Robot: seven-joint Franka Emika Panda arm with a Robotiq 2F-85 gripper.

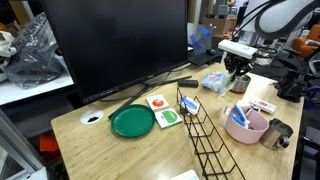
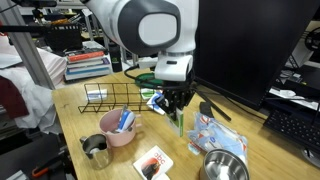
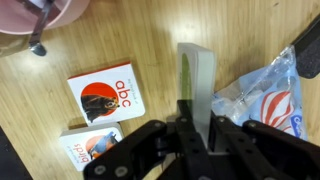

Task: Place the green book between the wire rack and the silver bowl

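The green book [image 2: 181, 124] should stay in my gripper for now. Its lower edge is above the table, so the book would fall beside the clear plastic bag if I opened now.
My gripper [image 3: 198, 125] is shut on the green book [image 3: 198, 72], which I see edge-on and upright as a thin pale slab with a green side. In an exterior view the gripper [image 2: 178, 106] holds the book [image 2: 181, 124] just above the wooden table, between the wire rack [image 2: 112, 97] and the silver bowl [image 2: 225, 167]. The gripper [image 1: 236, 72] and the rack [image 1: 208, 135] also show in the other exterior view, where the silver bowl is also visible.
A clear plastic bag [image 3: 272, 92] lies right beside the book. Two small board books, "abc" and "birds [image 3: 108, 95]", lie on the table. A pink bowl [image 2: 122, 130], a metal cup [image 2: 95, 150], a green plate [image 1: 132, 121], cards [image 1: 160, 108] and a large monitor [image 1: 115, 45] are nearby.
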